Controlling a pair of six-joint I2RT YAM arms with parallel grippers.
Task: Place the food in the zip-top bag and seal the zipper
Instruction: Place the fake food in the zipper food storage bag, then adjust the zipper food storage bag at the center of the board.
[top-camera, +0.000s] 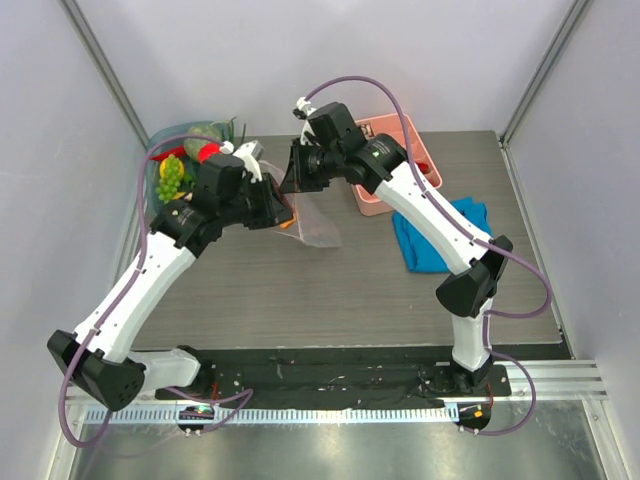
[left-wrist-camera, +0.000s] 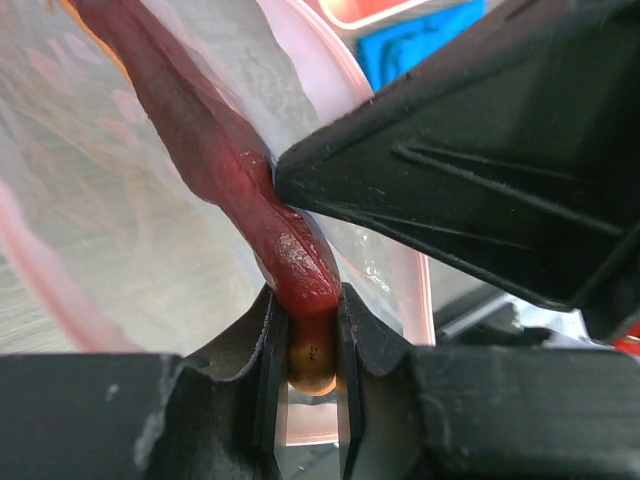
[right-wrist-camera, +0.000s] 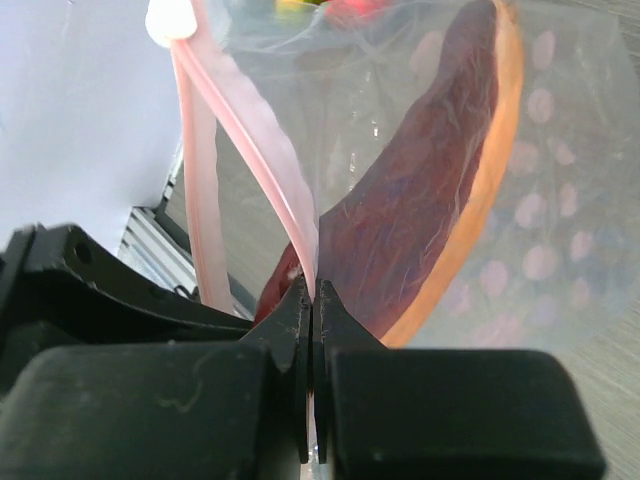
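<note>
The pink zipper strip (left-wrist-camera: 350, 66) surrounds the sweet potato piece (left-wrist-camera: 230, 160) all the way to my fingers, so my left gripper should release the sweet potato piece next.
My left gripper (top-camera: 272, 208) (left-wrist-camera: 310, 330) is shut on the brown-orange sweet potato piece (left-wrist-camera: 230, 160), whose far end reaches into the mouth of the clear zip-top bag (top-camera: 320, 228) (left-wrist-camera: 120, 230). My right gripper (top-camera: 298, 178) (right-wrist-camera: 313, 300) is shut on the bag's pink zipper strip (right-wrist-camera: 255, 130) and holds that edge up. The white slider (right-wrist-camera: 170, 20) sits at the strip's far end. The sweet potato piece shows through the dotted plastic. Green grapes (top-camera: 172, 175), a red chili (top-camera: 205, 152) and a leafy cabbage (top-camera: 205, 132) lie at the back left.
A pink tray (top-camera: 425, 160) stands at the back, right of centre, partly under the right arm. A blue folded cloth (top-camera: 440, 235) lies in front of it. The remaining food sits in a bluish container (top-camera: 160, 135) by the left wall.
</note>
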